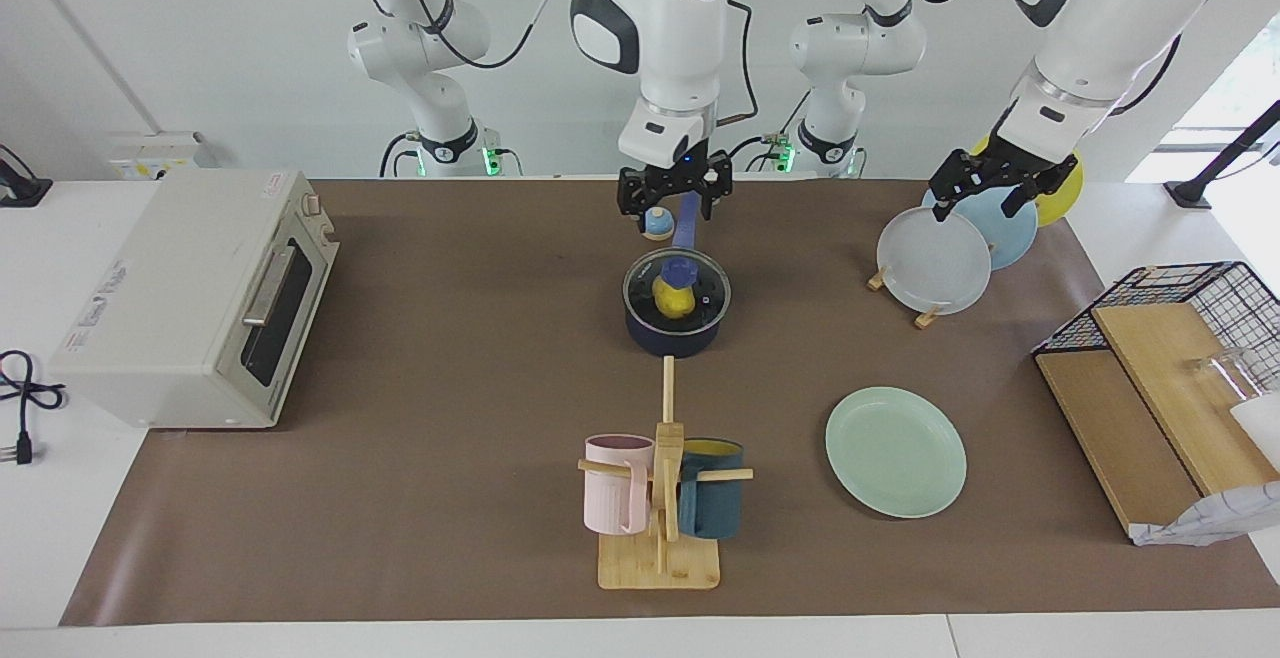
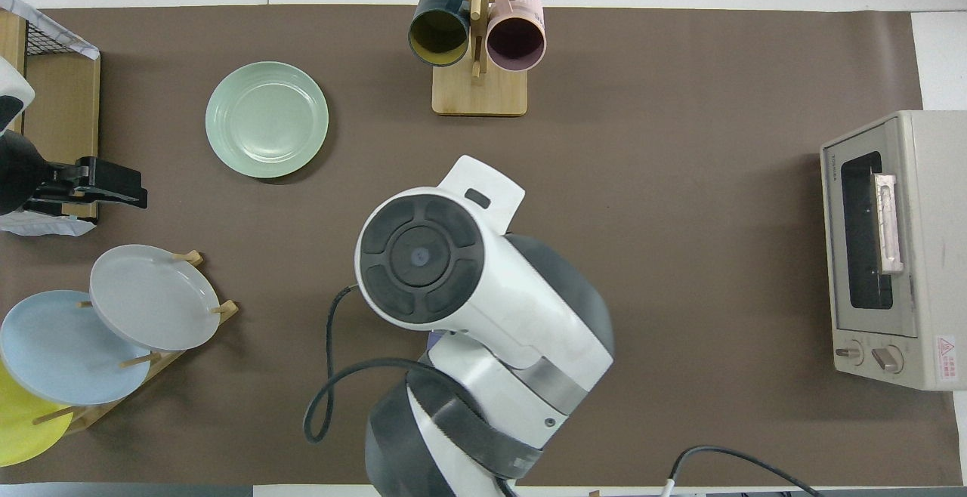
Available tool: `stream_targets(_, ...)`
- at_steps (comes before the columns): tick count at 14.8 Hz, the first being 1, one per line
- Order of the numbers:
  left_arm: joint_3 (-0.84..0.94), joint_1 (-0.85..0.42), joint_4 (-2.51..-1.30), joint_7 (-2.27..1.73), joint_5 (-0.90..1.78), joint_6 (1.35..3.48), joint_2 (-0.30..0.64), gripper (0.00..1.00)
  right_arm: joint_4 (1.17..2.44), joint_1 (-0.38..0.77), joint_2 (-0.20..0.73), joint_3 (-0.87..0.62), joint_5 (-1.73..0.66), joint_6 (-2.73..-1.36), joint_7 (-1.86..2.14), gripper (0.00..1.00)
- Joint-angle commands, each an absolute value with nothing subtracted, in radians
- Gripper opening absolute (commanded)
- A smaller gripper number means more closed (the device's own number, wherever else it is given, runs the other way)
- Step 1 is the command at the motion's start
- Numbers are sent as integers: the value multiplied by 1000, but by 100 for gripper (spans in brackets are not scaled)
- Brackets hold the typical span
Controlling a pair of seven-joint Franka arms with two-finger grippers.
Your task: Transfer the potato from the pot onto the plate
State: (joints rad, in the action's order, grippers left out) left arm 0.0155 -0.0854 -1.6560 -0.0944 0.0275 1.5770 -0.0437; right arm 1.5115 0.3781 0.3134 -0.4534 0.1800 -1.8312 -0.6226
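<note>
The glass lid across the pot (image 1: 677, 328) is too wide for my fingertips, so my right gripper should next grab its narrow blue knob.
The dark blue pot (image 1: 677, 328) stands mid-table, its long handle (image 1: 686, 223) pointing toward the robots. A glass lid with a blue knob (image 1: 684, 267) appears to sit on it. The yellow potato (image 1: 675, 302) lies inside. My right gripper (image 1: 672, 196) hangs open and empty over the handle. In the overhead view the right arm hides the pot and the potato. The mint-green plate (image 1: 895, 451) (image 2: 267, 119) lies empty, farther from the robots than the pot, toward the left arm's end. My left gripper (image 1: 985, 193) (image 2: 106, 183) waits open over the plate rack.
A plate rack (image 1: 935, 263) holds grey-white, light blue and yellow plates. A mug tree (image 1: 660, 498) with pink and dark blue mugs stands farther out than the pot. A toaster oven (image 1: 190, 298) is at the right arm's end, a wire basket (image 1: 1200, 308) at the left's. A small blue knob-like object (image 1: 657, 223) sits beside the pot handle.
</note>
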Motion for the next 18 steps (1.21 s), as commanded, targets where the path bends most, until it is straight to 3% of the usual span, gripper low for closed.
stream_targets(1, 15, -78, -1677, -83, 31, 1588, -64, 100, 1544, 386, 366, -459, 242, -1905, -632, 100)
stream_targets(13, 15, -78, -1677, -83, 31, 1588, -64, 100, 1681, 383, 377, -456, 299, -2082, -683, 100)
stream_targets(14, 15, -78, -1677, -83, 31, 1588, -64, 100, 1684, 383, 377, -456, 299, -2082, -683, 96)
stream_targets(17, 15, -78, -1677, -83, 31, 1588, -64, 100, 1689, 379, 376, -456, 299, -2082, -677, 71)
stream_targets(18, 15, -78, -1677, -83, 31, 1588, -64, 100, 1690, 374, 376, -456, 299, -2082, -672, 70)
